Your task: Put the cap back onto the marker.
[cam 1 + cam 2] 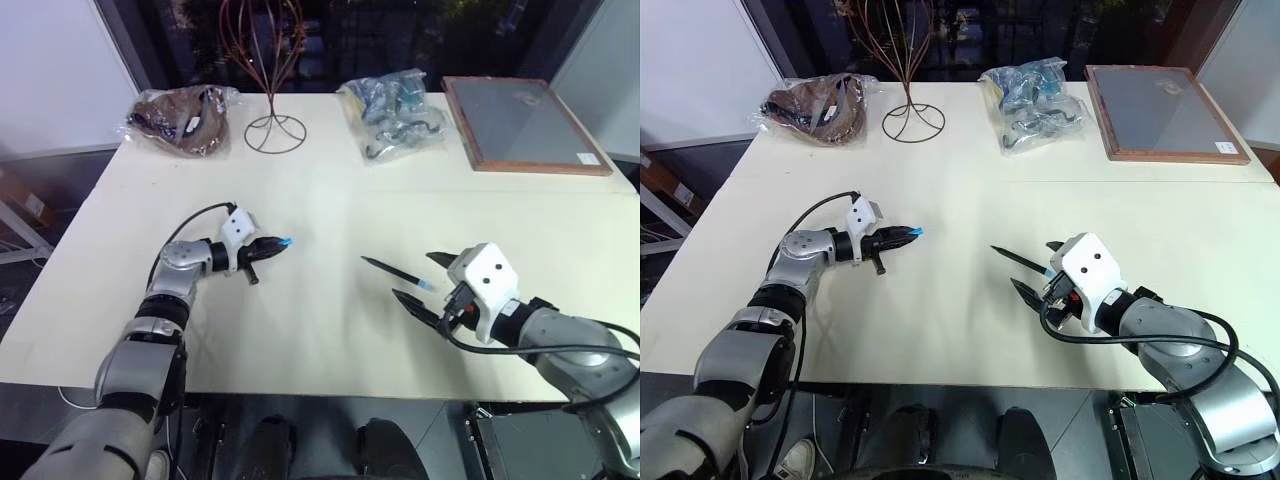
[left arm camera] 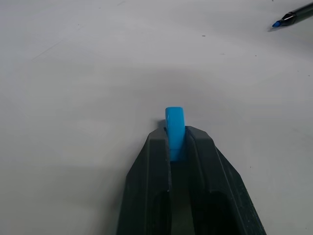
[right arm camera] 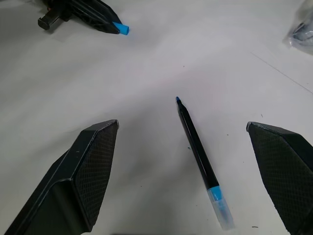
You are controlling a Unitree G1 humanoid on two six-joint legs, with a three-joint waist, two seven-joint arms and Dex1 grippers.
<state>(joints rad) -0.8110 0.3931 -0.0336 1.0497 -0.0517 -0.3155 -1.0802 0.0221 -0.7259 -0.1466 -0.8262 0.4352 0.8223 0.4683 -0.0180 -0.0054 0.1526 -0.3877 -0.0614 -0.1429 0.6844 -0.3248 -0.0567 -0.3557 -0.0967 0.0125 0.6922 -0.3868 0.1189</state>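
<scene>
Next, my right gripper grabs the marker by its body [image 1: 408,276] beside the marker's banded end, so that the marker's blue tip [image 1: 365,258] stays free for the cap.
The small blue cap [image 2: 174,128] is pinched between the black fingers of my left gripper [image 1: 281,244], which is shut on it, low over the left half of the table; the cap's end pokes out past the fingertips [image 3: 120,28]. The thin black marker [image 3: 198,150] lies flat on the table, uncapped blue tip toward the left gripper, light blue band at its near end. My right gripper [image 1: 422,279] is open just behind the marker, one finger [image 3: 83,171] on each side of its near end, not touching it.
Along the table's far edge stand a bagged brown item [image 1: 185,119], a copper wire stand [image 1: 274,130], a plastic bag of blue and dark items [image 1: 396,112] and a wood-framed panel [image 1: 522,124]. The cream table [image 1: 330,330] is bare between my two grippers except for the marker.
</scene>
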